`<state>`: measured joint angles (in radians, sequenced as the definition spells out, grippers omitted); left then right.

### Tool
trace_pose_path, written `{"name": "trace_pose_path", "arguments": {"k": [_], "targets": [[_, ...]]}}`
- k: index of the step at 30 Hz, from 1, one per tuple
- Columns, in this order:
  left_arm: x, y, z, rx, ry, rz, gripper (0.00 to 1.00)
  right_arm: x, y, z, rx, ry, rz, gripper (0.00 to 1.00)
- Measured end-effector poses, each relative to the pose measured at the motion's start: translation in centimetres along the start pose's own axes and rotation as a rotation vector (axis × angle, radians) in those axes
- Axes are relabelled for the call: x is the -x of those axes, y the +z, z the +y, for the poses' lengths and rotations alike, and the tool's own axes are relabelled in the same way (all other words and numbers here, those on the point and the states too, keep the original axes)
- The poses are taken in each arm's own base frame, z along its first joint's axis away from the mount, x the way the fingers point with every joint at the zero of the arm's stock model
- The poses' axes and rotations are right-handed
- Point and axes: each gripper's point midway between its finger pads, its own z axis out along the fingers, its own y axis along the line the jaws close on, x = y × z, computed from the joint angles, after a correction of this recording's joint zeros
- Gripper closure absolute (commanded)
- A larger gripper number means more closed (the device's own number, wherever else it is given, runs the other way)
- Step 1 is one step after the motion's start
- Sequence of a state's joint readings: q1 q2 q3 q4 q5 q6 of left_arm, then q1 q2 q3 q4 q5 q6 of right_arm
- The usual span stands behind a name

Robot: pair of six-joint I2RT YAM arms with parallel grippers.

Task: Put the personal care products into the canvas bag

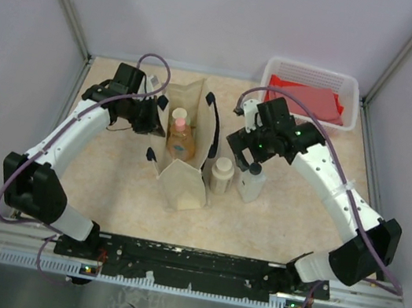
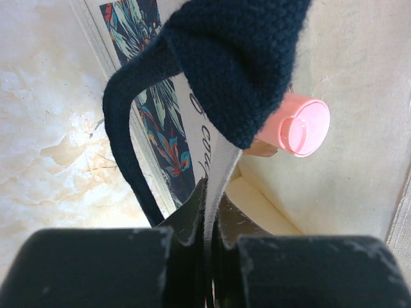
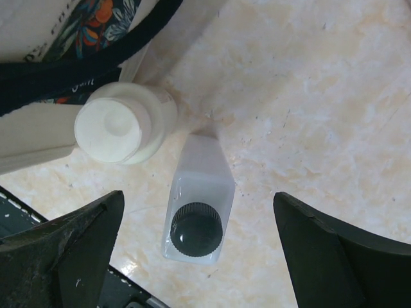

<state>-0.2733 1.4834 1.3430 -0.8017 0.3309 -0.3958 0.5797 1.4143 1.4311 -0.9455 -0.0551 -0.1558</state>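
Observation:
My right gripper grabs the white square bottle by its body near its dark cap (image 1: 251, 185) next, and the bottle's base stays free to settle inside the bag.
The canvas bag (image 1: 184, 186) stands open mid-table with navy handles. The orange bottle with pink cap (image 1: 180, 140) stands inside it; its cap shows in the left wrist view (image 2: 300, 127). My left gripper (image 1: 153, 118) is shut on the bag's left wall (image 2: 221, 160), just below the navy handle (image 2: 237, 64). The cream round bottle (image 1: 221, 174) and the white square bottle with dark cap (image 1: 250, 184) stand just right of the bag. My right gripper (image 1: 246, 160) is open above the white square bottle (image 3: 200, 173), its fingers either side of it and apart from it. The olive-green bottle is out of view.
A white mesh basket (image 1: 346, 84) holding a red cloth (image 1: 308, 96) sits at the back right. The cream bottle (image 3: 122, 127) stands close beside the white one, touching the bag's side (image 3: 38, 138). Grey walls enclose the table.

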Motion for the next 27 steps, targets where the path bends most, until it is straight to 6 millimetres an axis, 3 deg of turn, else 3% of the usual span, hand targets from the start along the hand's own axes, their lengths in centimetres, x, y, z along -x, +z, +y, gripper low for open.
{"name": "trace_pose_path", "arguments": {"k": [13,27], "targets": [[0.0,0.0,0.0,0.001,0.0,-0.001,0.94,-5.1,3.6,0.3,0.028,0.022,0.178,0.03],[0.1,0.1,0.0,0.0,0.0,0.0,0.94,-6.9,5.7,1.0,0.064,0.031,0.229,0.15]]}}
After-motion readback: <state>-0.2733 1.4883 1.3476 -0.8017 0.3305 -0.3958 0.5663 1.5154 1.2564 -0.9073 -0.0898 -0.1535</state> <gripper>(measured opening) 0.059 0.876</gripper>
